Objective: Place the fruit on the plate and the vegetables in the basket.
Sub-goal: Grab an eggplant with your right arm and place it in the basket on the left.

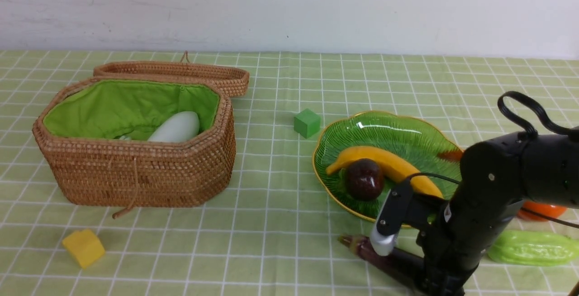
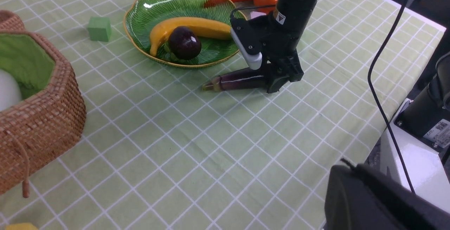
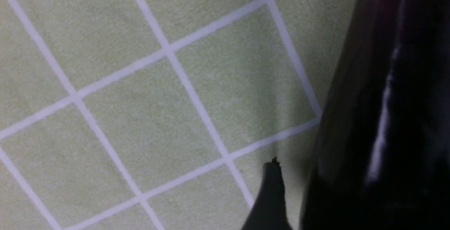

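Observation:
The long eggplant narrows to a slim stem (image 1: 347, 240), and most of it is at the thick end. My right gripper should next grab the eggplant by its thick end (image 1: 407, 266) to pick it up.
The green plate (image 1: 393, 128) holds the yellow banana (image 1: 389, 162) and the dark mangosteen (image 1: 364, 179). The purple eggplant (image 1: 389, 260) lies on the cloth in front of the plate. My right gripper (image 2: 279, 80) is down over its thick end, open, one finger (image 3: 270, 195) standing a little off the eggplant (image 3: 386, 100). An orange persimmon (image 1: 540, 210), a red chili pepper (image 1: 450, 155) and a green gourd (image 1: 533, 247) lie at the right, partly hidden by the arm. The wicker basket (image 1: 135, 174) holds the white vegetable (image 1: 176, 127). My left gripper (image 2: 346, 168) hangs shut and empty above the cloth.
A green foam cube (image 1: 307, 123) sits between basket and plate. A yellow cube (image 1: 83, 247) lies in front of the basket. The basket lid (image 1: 181, 72) lies open behind it. The table's right edge shows in the left wrist view.

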